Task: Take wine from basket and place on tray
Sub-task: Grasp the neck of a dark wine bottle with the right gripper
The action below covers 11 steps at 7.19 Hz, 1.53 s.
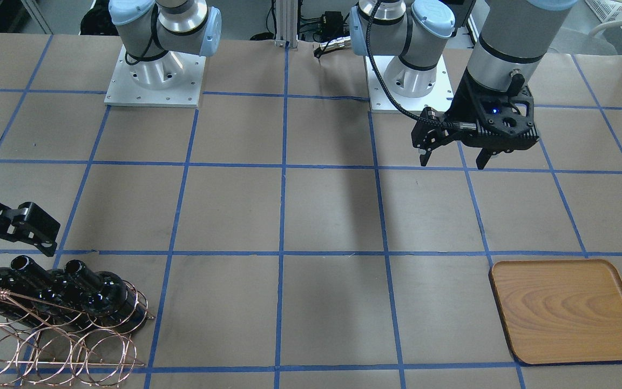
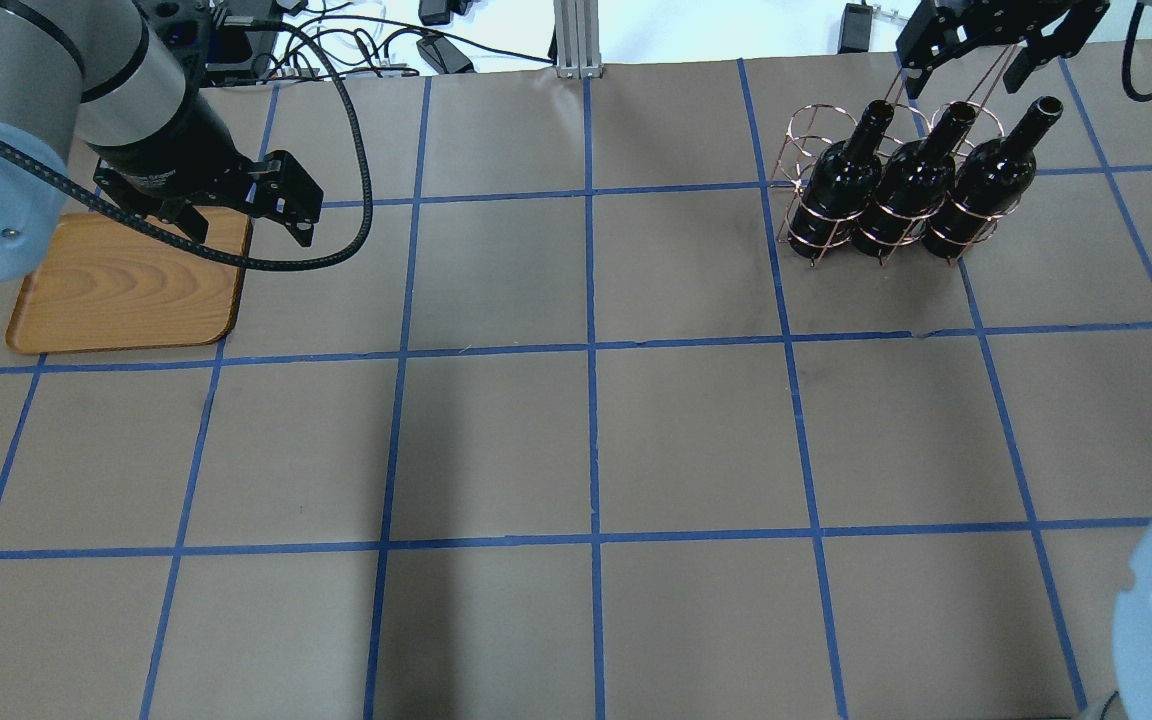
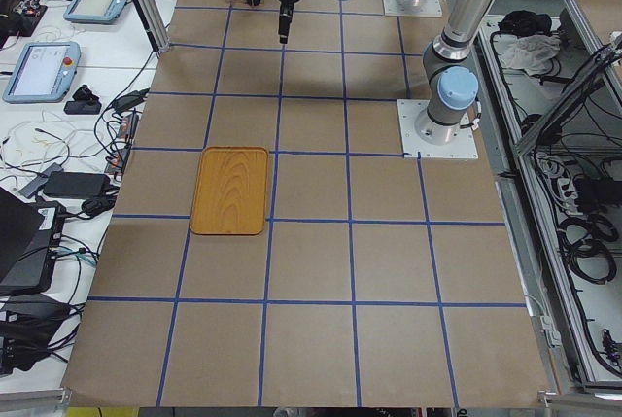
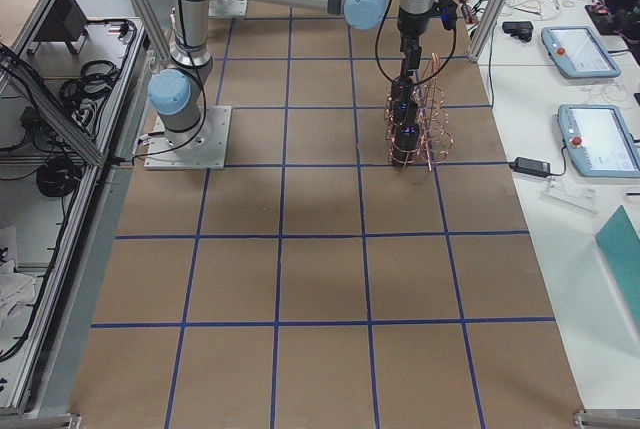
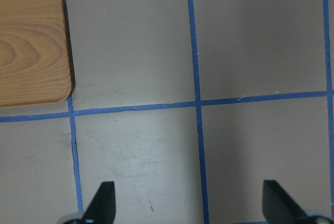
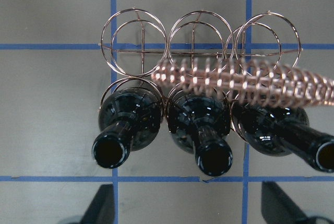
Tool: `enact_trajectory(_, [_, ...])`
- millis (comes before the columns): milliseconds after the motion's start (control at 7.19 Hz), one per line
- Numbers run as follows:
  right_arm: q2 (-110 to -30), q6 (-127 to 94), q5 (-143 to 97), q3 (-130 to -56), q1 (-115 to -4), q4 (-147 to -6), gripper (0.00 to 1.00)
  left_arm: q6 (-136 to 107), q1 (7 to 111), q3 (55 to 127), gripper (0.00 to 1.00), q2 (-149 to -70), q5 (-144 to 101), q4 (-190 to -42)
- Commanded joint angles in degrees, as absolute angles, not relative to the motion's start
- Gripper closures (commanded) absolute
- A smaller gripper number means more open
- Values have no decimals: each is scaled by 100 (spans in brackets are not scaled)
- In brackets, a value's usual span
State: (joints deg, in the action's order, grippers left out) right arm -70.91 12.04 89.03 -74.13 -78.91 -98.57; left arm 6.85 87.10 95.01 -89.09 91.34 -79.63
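Wire rings and neighbouring bottles sit tight around the middle wine bottle's body. I should next grab the middle wine bottle by its neck (image 1: pixel 32 272) (image 6: pixel 206 139) with my right gripper.
Three near-black wine bottles (image 2: pixel 911 180) stand side by side in the copper wire basket (image 2: pixel 806 130) at the table's far right. In the right wrist view the bottles (image 6: pixel 201 130) fill the near row of rings, and the far row (image 6: pixel 135 41) holds nothing. My right gripper (image 2: pixel 963 68) hangs open above the bottle necks and holds nothing; it also shows in the right wrist view (image 6: pixel 188 198). The wooden tray (image 2: pixel 126 290) lies at the far left and nothing lies on it. My left gripper (image 2: pixel 248 232) is open and holds nothing, above the table to the right of the tray.
Brown paper with blue tape grid lines covers the table (image 2: pixel 586 440). The basket's twisted handle (image 6: pixel 245 80) crosses above the bottles. The arm bases (image 1: pixel 154 75) stand at the robot's side of the table.
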Motion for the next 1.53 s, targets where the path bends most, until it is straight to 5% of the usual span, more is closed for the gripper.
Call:
enact_trajectory(0, [-6822, 1257, 8947, -7418, -7866, -9984, 4, 686, 8710, 9501, 0, -8912, 9141, -7963])
enact_trajectory(834, [-6618, 1327, 9114, -7594, -7866, -10071, 17, 694, 8710, 9510, 0, -8921, 9141, -7972])
enact_trajectory(1391, [-6627, 1336, 9114, -7559, -7866, -10072, 77, 694, 8710, 9510, 0, -8965, 9123, -7954])
